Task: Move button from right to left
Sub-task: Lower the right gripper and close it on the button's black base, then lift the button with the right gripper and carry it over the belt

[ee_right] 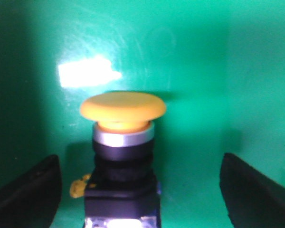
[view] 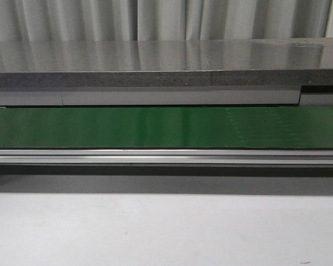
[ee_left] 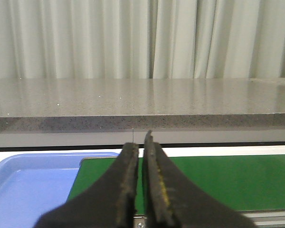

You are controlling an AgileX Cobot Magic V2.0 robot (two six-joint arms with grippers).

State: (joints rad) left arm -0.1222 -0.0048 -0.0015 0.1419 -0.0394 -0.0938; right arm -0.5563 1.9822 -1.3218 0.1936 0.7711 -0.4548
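My right fingers surround the button's black body (ee_right: 123, 173) and should close.
The button (ee_right: 122, 161) fills the right wrist view: a yellow-orange mushroom head, a silver collar, a black blocky body and a small yellow tab at its side, resting on green belt. My right gripper (ee_right: 140, 187) is open, its black fingers (ee_right: 31, 192) wide apart on either side of the button's body, not touching it. My left gripper (ee_left: 139, 164) is shut with nothing between its fingers, held over the end of the green belt (ee_left: 218, 180). The front view shows neither the button nor either gripper.
A blue tray (ee_left: 23, 185) lies beside the belt's end near the left gripper. The green conveyor belt (view: 166, 126) runs across the front view with a metal rail (view: 166, 156) in front and a grey stone counter (view: 155, 61) behind. White tabletop (view: 166, 233) lies nearest.
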